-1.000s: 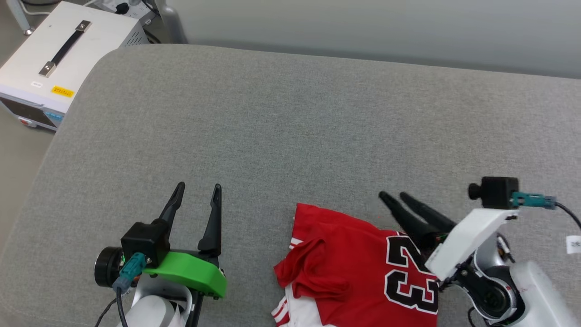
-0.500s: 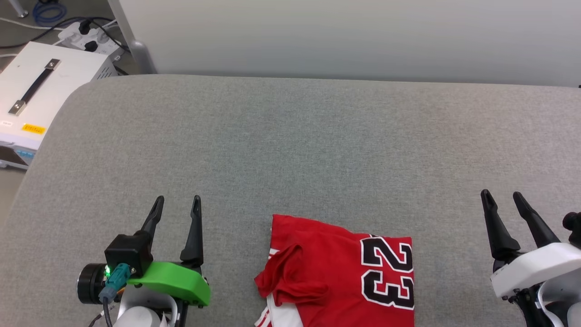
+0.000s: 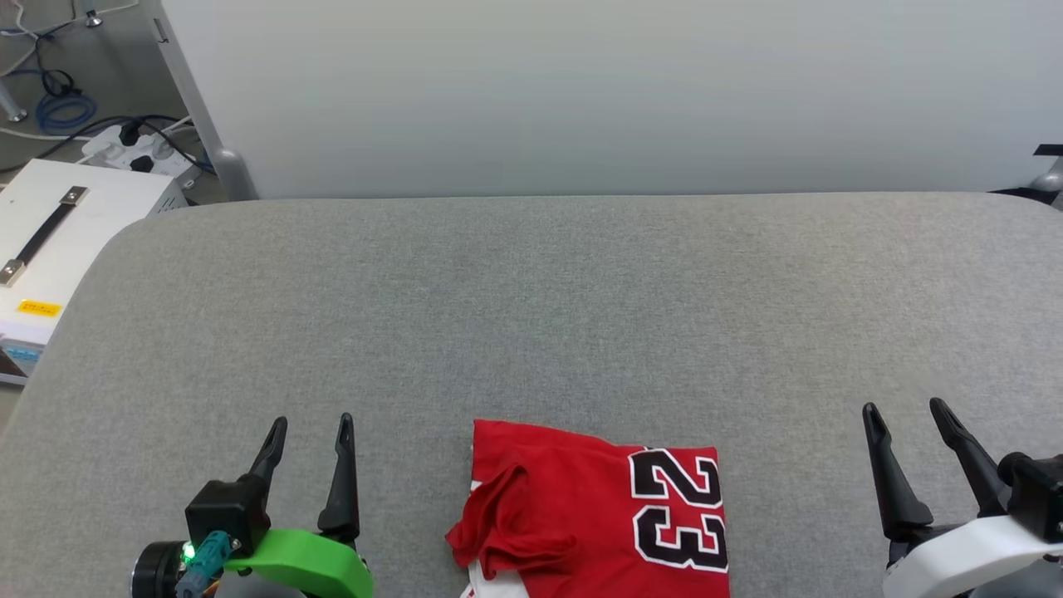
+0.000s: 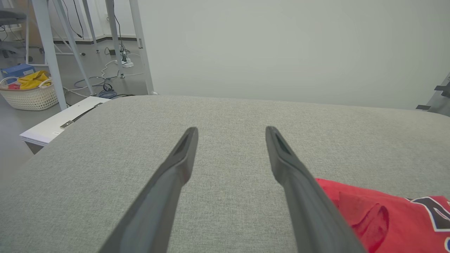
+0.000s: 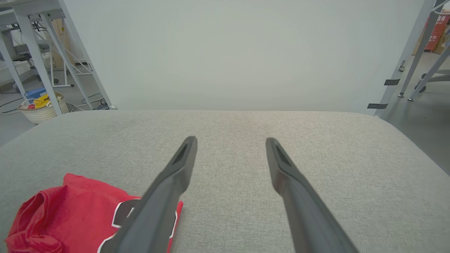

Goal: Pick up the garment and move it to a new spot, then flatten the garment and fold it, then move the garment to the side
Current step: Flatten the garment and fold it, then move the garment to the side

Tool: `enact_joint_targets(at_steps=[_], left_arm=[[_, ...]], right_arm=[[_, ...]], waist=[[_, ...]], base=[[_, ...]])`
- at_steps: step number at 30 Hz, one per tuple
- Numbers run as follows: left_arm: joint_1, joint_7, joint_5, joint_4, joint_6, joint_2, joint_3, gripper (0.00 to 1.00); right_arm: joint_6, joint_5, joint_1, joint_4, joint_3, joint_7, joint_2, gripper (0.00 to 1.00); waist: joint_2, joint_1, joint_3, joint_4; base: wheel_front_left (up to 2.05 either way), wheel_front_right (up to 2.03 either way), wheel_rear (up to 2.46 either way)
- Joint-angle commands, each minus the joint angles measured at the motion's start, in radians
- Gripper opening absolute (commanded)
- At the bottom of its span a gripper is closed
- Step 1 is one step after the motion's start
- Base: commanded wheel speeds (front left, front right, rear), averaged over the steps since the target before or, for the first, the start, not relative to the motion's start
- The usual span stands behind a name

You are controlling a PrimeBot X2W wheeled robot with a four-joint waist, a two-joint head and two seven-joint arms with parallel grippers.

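Next, my right gripper takes hold of the red garment's numbered panel (image 5: pixel 124 211) to move the folded garment to the side.
The garment (image 3: pixel 581 515), a red shirt with a black "23" outlined in white, lies folded on the grey table (image 3: pixel 531 307) at the near edge, between my two arms. A rumpled flap sits on its left part. My left gripper (image 3: pixel 311 425) stands open to the garment's left, holding nothing. My right gripper (image 3: pixel 905 411) stands open to its right, also holding nothing. The left wrist view has the garment (image 4: pixel 379 218) at its lower right, beside my open left gripper (image 4: pixel 231 130). In the right wrist view the garment (image 5: pixel 70 214) lies at the lower left, beside my open right gripper (image 5: pixel 230 140).
A white case (image 3: pixel 50 249) with a black handle sits off the table's left side. Cables and a power strip (image 3: pixel 124 145) lie on the floor behind it. A pale wall panel (image 3: pixel 581 91) rises past the table's far edge. A basket (image 4: pixel 30 95) stands farther left.
The head camera has tilted up, so the whole scene has slid down the picture. My right gripper has drawn back from over the garment's right part to the right side. The garment lies unmoved.
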Motion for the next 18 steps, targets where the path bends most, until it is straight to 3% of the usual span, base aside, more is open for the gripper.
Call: enact_joint_targets(at_steps=[1,18], left_arm=[[0.018,-0.006,0.013,-0.004,0.005,-0.001,0.005,1.00],[0.021,-0.006,0.027,-0.002,-0.004,-0.012,0.029,1.00]], right_arm=[[0.000,-0.007,0.016,-0.015,-0.001,0.003,0.003,1.00],[0.000,-0.016,0.033,-0.054,-0.016,0.059,0.011,1.00]], waist=[[-0.0001,0.0000,-0.006,-0.006],[-0.0001,0.0000,-0.002,-0.003]], base=[[0.00,0.00,0.00],[0.00,0.00,0.00]])
